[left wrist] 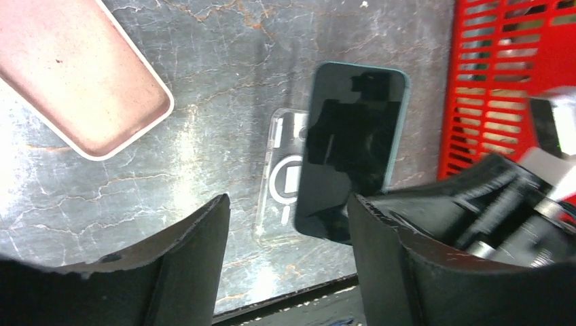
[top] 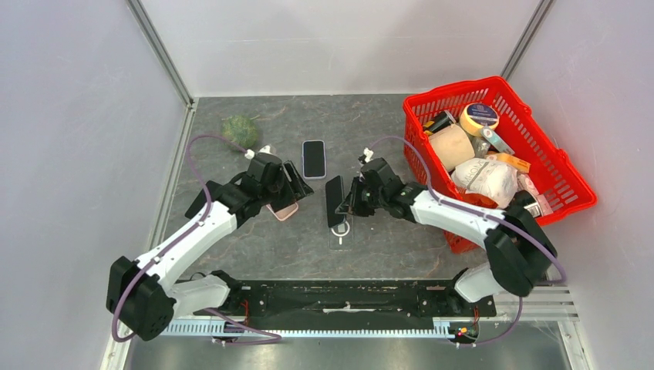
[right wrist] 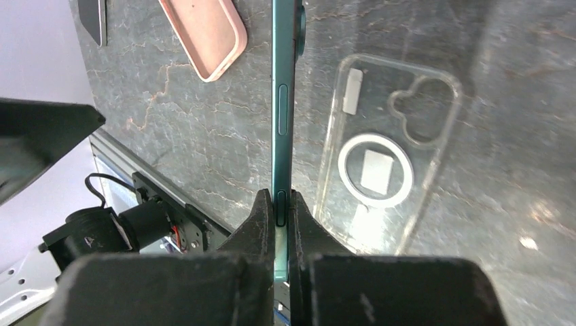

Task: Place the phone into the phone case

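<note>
The phone hangs past the phone case's long side and would now end outside. It should stay held in my right gripper, which needs to lower about 6 cm and move about 4 cm back toward my base before letting go, so that the phone's edge lines up with the clear phone case (top: pixel 339 231).
My right gripper (top: pixel 348 202) (right wrist: pixel 283 210) is shut on the teal phone (top: pixel 335 200) (right wrist: pixel 283 102). It holds the phone on its long edge, screen facing left, just above the table. The clear phone case (top: pixel 339 231) (right wrist: pixel 390 156) (left wrist: pixel 282 180), with a white ring on its back, lies flat beneath and to the right of the phone, open side up. In the left wrist view the phone's dark screen (left wrist: pixel 353 149) covers part of the case. My left gripper (top: pixel 297 187) (left wrist: pixel 289 231) hovers open to the left of the phone, with nothing between its fingers.
A pink case (top: pixel 284 210) (left wrist: pixel 81 75) (right wrist: pixel 204 34) lies under my left gripper. A second phone (top: pixel 313 158) lies flat further back. A red basket (top: pixel 493 81) (left wrist: pixel 502 68) of goods stands at the right, and a green ball-like object (top: pixel 240 131) at back left.
</note>
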### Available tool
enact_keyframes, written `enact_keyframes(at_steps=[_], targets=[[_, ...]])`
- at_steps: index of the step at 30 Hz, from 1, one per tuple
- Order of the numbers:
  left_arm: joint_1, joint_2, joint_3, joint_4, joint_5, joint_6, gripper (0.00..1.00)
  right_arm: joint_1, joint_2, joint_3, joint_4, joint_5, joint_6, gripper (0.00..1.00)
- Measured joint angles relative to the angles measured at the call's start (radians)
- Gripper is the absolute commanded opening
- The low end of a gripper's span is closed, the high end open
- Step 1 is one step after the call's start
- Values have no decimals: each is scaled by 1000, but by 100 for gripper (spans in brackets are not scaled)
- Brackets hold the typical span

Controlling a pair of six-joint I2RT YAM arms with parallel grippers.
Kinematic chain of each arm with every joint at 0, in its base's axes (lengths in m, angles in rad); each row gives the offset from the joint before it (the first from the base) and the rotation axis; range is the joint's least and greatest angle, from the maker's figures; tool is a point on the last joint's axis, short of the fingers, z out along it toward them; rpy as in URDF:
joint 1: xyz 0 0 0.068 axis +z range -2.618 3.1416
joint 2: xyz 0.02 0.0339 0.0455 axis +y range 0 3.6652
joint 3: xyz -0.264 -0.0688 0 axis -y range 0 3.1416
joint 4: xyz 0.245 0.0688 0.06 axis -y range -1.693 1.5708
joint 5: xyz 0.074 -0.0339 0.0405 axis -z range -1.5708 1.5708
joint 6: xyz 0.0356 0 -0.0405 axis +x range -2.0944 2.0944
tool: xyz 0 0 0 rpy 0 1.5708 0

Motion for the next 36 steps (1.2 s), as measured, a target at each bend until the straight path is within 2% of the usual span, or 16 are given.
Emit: enact_keyframes(at_steps=[5,9,14,25,36], targets=[[-26,95,-19,27,21,18,41,2,-126,-71,-60,56,-3,0],[-84,199,-34,46,19,22,32,10,-189,-145,-84,86,5,0],[-132,282,-63,92,13,21,20,31,-195,-199,-85,104,19,0],[-225,411,-83,175,-34,-9,11,68,-164,-217,-18,101,53,0],[-255,435,-89,215,-43,-43,8,67,-55,-238,119,45,76,0]])
